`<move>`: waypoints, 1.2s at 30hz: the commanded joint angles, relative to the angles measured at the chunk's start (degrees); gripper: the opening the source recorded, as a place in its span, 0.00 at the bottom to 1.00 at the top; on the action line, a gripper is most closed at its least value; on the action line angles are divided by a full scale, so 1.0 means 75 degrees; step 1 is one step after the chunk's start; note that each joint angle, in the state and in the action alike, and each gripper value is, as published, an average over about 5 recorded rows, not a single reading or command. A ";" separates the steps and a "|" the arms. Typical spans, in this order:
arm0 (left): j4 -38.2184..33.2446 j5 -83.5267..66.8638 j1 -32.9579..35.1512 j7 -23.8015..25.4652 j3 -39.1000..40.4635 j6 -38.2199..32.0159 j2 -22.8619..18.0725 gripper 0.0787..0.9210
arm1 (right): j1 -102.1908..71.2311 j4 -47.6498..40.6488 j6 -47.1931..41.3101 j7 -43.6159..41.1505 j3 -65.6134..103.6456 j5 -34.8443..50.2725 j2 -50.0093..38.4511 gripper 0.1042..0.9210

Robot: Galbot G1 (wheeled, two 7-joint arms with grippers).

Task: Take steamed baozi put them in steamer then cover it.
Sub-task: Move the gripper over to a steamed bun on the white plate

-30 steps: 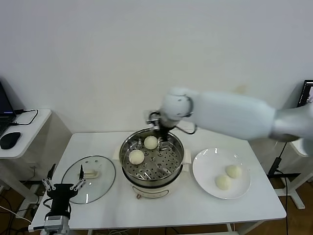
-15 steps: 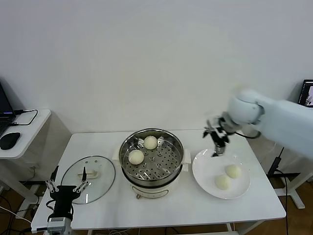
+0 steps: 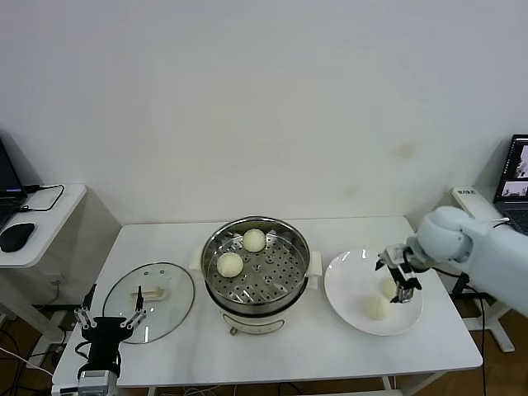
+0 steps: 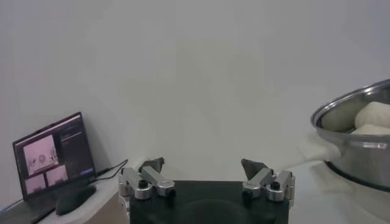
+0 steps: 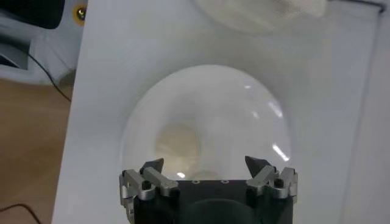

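My right gripper grips the fully visible baozi on the plate by its round sides next, to add another baozi to the steamer.
The steel steamer [image 3: 211, 250] stands mid-table on its cream pot base and holds two baozi [image 3: 254, 240], [image 3: 230, 264]. Two more baozi lie on the white plate [image 3: 346, 280] to its right: one [image 3: 375, 307] in full view, the other [image 3: 388, 288] partly behind my right gripper [image 3: 400, 282]. That gripper hangs open and empty just above the plate. The right wrist view looks down on the plate [image 5: 244, 109] and one baozi [image 5: 177, 143] ahead of the open gripper [image 5: 207, 164]. The glass cover [image 3: 169, 289] lies flat left of the steamer. My left gripper [image 3: 107, 318] waits open at the table's front left corner.
A side table with a laptop and a mouse [image 3: 16, 235] stands to the left. Another laptop [image 3: 516, 169] sits at the far right. The left wrist view shows the steamer's rim [image 4: 359, 128] off to one side and a laptop [image 4: 55, 152].
My right arm has swung from over the steamer across to the plate and lowered over the two baozi there, its gripper still open and empty. The left gripper has barely moved.
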 commanded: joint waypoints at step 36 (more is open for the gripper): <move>0.0022 -0.0010 -0.0023 0.0003 -0.0076 0.0004 -0.0083 0.88 | -0.1569 -0.1375 0.0099 0.0389 0.0944 -0.0919 0.1159 0.68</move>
